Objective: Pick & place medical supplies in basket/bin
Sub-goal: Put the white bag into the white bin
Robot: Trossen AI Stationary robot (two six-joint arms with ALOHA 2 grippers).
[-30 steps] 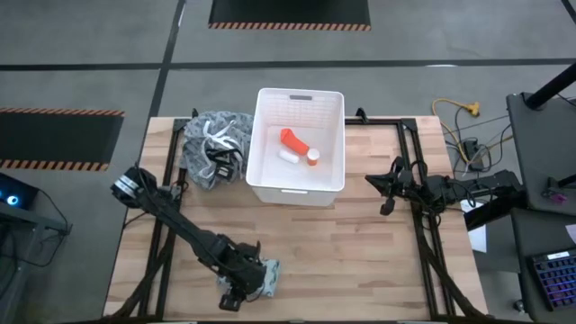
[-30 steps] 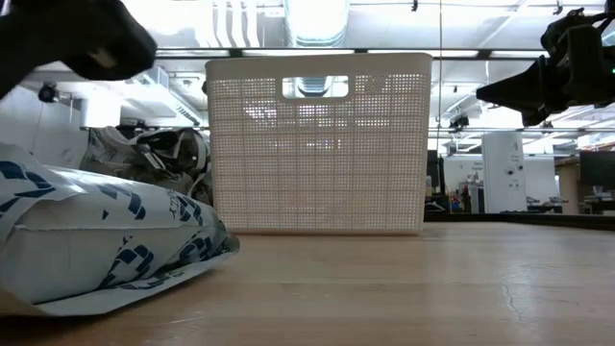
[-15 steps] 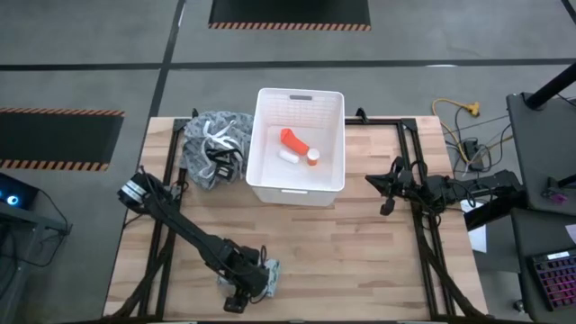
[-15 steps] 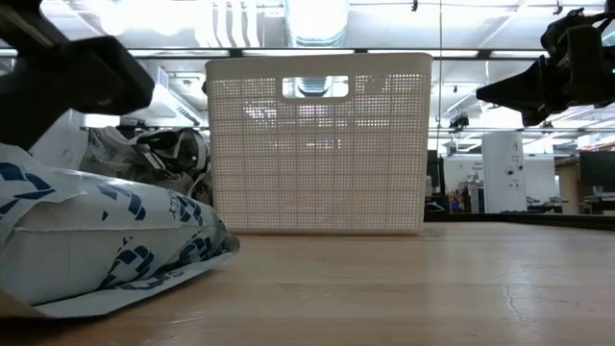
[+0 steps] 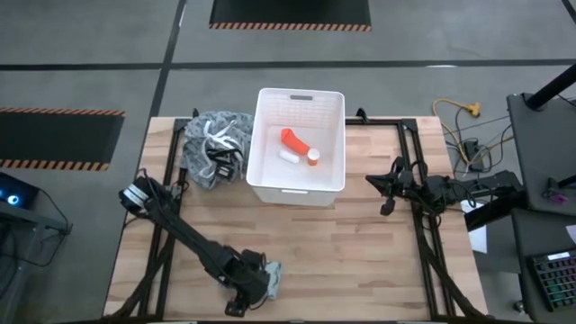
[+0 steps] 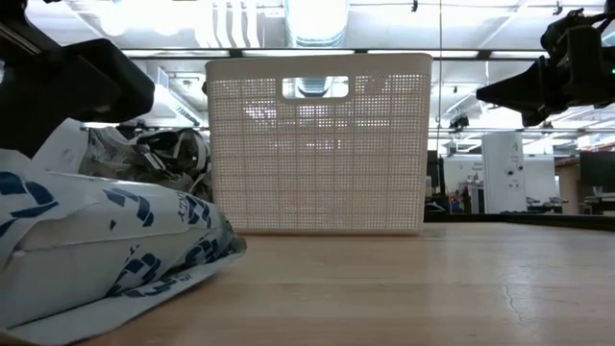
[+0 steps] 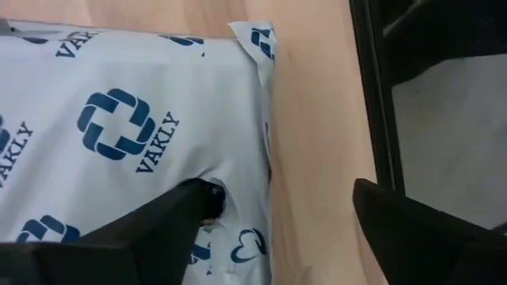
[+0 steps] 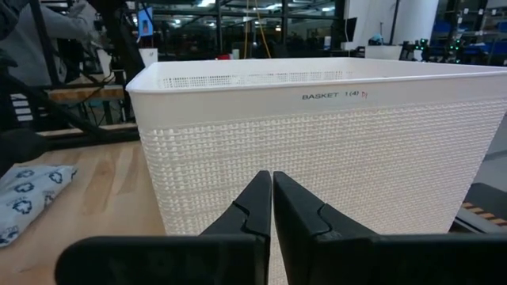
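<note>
I will grip the flat white packet by its side edge point(image 7: 260, 202) with my left gripper next, to put it in the white ribbed bin.
The flat white packet with blue logos point(image 5: 270, 275) lies on the wood near the table's near edge, and it fills the left half of the left wrist view point(image 7: 119, 134). My left gripper point(image 5: 245, 290) is open and low over the packet's near end. One finger is on the packet; the other stands beyond its edge, over bare wood. The white ribbed bin point(image 5: 300, 184) stands at the table's far middle. An orange bottle point(image 5: 292, 139) and a small white cylinder point(image 5: 288, 156) lie on its floor. My right gripper point(image 5: 385, 187) is shut and hovers to the right of the bin. My left gripper comes at the packet slanting down from the left. One finger point(image 7: 170, 218) presses on the packet's top face near its long edge point(image 7: 226, 198), where the wrapper is dented. The other finger point(image 7: 412, 226) is off the packet. The packet lies on the table.
A grey patterned cloth bundle with white straps point(image 5: 211, 148) lies against the bin's left wall. Black frame rails run along the table's left and right edges. Bare wood spreads between the bin and the packet point(image 5: 360, 261).
My left gripper has crept a little toward the table's near edge and settled onto the packet. In the low view the packet has shifted and its end has tipped up slightly. The right arm has kept still.
</note>
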